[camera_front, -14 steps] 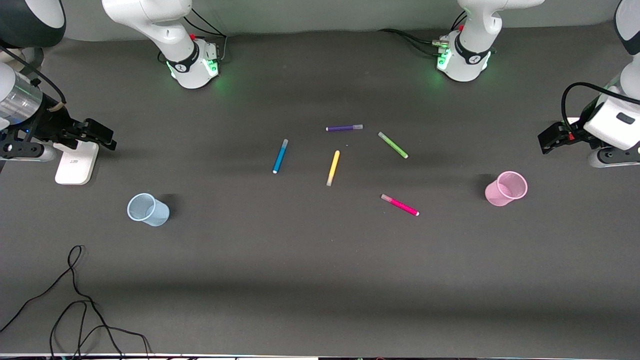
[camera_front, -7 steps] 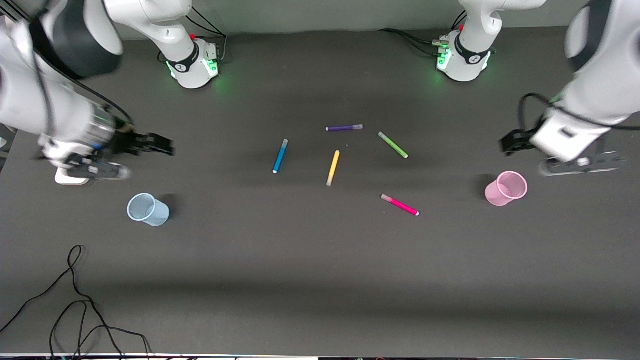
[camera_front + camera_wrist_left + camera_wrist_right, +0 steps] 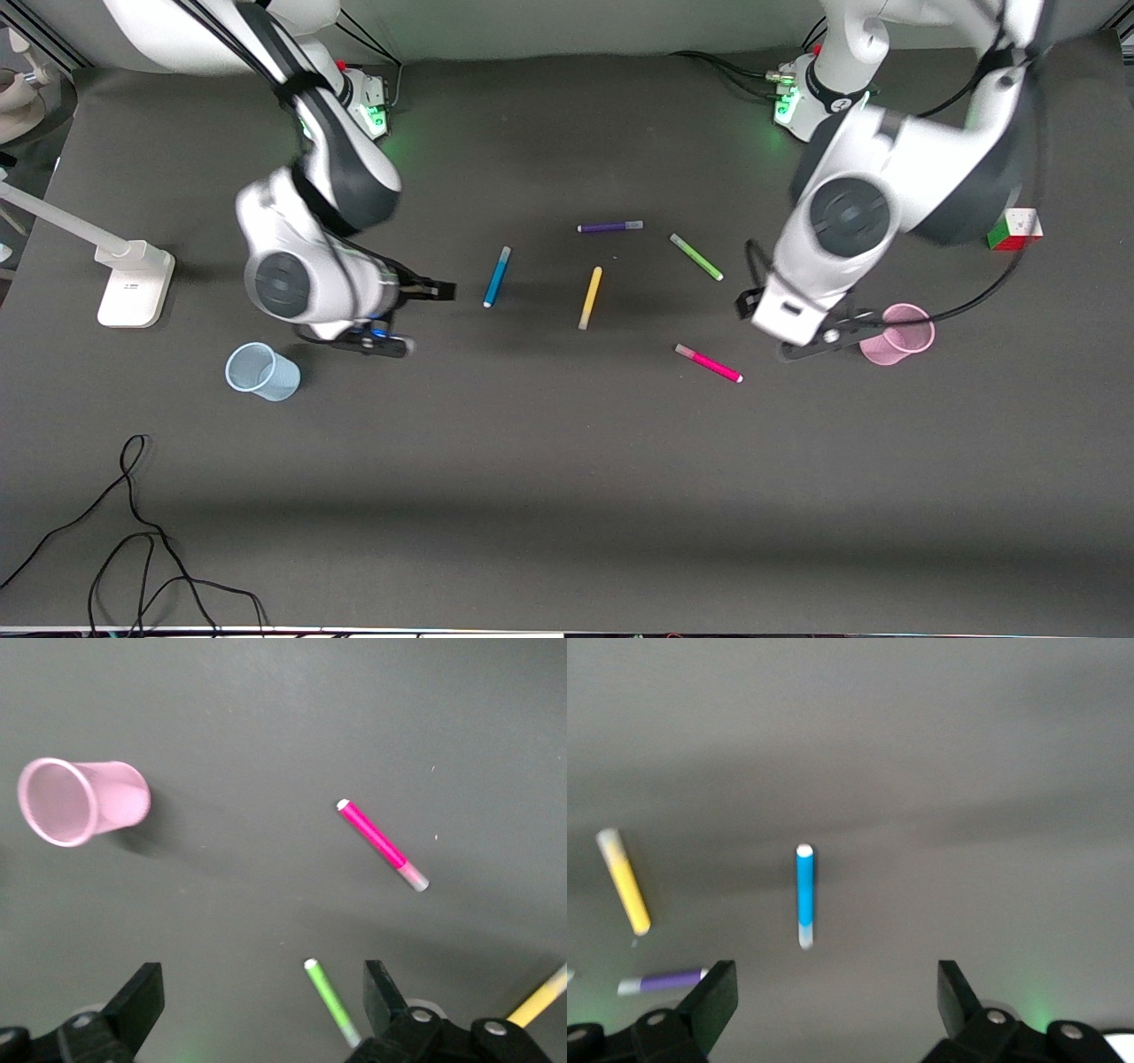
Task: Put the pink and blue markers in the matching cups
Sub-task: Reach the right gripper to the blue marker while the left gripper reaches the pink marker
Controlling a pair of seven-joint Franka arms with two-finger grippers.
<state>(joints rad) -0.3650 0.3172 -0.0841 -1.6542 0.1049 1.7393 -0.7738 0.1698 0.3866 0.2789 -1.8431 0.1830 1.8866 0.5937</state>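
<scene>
My right gripper will next grab the blue marker by its blue body [image 3: 496, 278], to put the marker in the matching pale blue cup [image 3: 261, 371].
The blue marker [image 3: 497, 276] lies on the dark mat near the middle and also shows in the right wrist view [image 3: 804, 895]. My right gripper [image 3: 438, 290] is open and empty, over the mat beside the blue marker, toward the pale blue cup [image 3: 262, 371]. The pink marker [image 3: 709, 363] lies nearer the front camera and also shows in the left wrist view [image 3: 381, 843]. My left gripper [image 3: 744, 306] is open and empty, over the mat between the green marker [image 3: 696, 257] and the pink marker, with the pink cup [image 3: 904, 334] beside it.
A purple marker [image 3: 609, 227] and a yellow marker [image 3: 590, 298] lie among the others. A white stand [image 3: 133, 282] is at the right arm's end, a colour cube [image 3: 1015, 229] at the left arm's end. A black cable [image 3: 133, 532] lies near the front edge.
Both arms have swung in from the table's ends toward the middle: the right gripper to beside the blue marker, the left gripper to near the pink marker. Markers and cups have not moved.
</scene>
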